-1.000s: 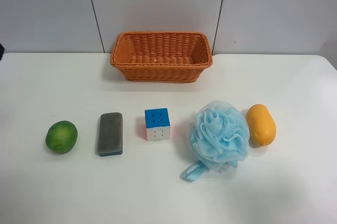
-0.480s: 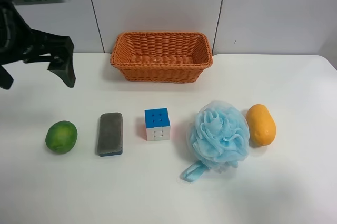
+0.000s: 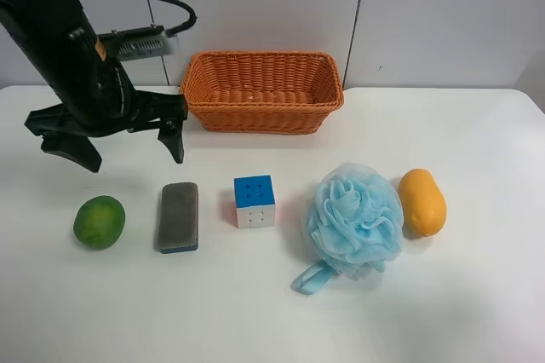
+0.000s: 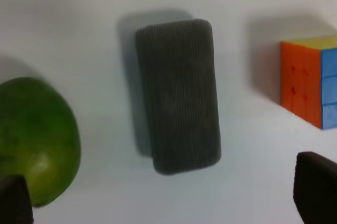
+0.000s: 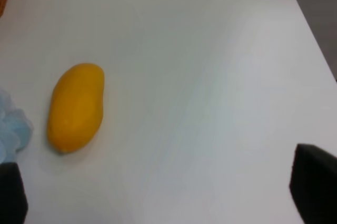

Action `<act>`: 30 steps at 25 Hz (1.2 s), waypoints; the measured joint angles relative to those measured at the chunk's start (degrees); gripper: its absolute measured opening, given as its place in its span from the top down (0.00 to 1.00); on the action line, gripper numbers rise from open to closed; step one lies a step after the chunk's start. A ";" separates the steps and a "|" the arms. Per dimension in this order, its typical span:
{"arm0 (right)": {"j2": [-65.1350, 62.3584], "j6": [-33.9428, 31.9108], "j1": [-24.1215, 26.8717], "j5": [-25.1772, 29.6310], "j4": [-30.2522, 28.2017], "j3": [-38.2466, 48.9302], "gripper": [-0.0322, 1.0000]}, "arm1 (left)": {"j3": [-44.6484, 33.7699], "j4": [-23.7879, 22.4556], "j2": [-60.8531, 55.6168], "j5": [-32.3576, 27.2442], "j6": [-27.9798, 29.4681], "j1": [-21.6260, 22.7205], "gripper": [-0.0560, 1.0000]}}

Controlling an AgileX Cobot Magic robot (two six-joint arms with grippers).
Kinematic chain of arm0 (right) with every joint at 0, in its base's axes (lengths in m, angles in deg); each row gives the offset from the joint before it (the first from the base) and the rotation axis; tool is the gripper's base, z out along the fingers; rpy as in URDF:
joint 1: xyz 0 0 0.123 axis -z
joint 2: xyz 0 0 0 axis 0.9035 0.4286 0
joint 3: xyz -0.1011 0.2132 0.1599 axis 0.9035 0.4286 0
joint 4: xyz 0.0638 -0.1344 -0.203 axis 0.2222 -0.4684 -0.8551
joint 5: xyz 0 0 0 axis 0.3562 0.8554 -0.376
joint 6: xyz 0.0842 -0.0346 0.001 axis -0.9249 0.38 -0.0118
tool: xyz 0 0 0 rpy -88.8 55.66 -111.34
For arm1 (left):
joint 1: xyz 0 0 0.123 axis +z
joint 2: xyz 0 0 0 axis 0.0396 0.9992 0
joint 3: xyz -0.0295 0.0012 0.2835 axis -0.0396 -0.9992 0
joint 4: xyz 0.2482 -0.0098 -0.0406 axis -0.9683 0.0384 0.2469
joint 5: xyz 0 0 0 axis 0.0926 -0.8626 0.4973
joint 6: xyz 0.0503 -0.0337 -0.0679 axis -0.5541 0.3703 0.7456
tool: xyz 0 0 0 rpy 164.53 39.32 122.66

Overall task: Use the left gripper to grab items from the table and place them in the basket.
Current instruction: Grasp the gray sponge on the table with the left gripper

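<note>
The left gripper will next take hold of the grey block (image 3: pixel 178 216) by its long sides to put it in the wicker basket (image 3: pixel 261 112).
My left gripper (image 3: pixel 126 146) is open and empty, its black fingers (image 3: pixel 174 141) splayed wide above the white table (image 3: pixel 477 312), just behind the green fruit (image 3: pixel 99 221) and the grey block (image 3: pixel 178 216). In the left wrist view the open gripper (image 4: pixel 166 203) looks down on the grey block (image 4: pixel 178 109), with the green fruit (image 4: pixel 34 140) and the puzzle cube (image 4: pixel 310 79) to either side. The puzzle cube (image 3: pixel 255 201), blue pouf (image 3: pixel 354 218) and mango (image 3: pixel 422 202) lie in a row. The wicker basket (image 3: pixel 261 112) stands behind, nothing visible inside. My right gripper (image 5: pixel 163 192) is open near the mango (image 5: pixel 76 107).
A grey panelled wall rises behind the table. The left arm's cable and silver box (image 3: pixel 140 42) hang near the basket's left end. The table's right edge (image 5: pixel 310 29) shows in the right wrist view. The right arm does not show in the exterior high view.
The left arm has come into view from the exterior high view's left and moved right and nearer the items, its open fingers now above the table behind the green fruit and grey block.
</note>
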 joint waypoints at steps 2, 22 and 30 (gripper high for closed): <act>0.00 0.00 0.00 0.00 0.00 0.00 0.01 | 0.00 0.48 2.14 1.21 0.01 0.00 0.01; 0.00 0.00 0.00 0.00 0.00 0.00 0.01 | 0.00 3.66 14.90 9.47 0.37 0.00 0.01; 0.00 0.00 0.00 0.00 0.00 0.00 0.01 | 0.00 4.20 19.03 10.27 0.50 0.00 0.01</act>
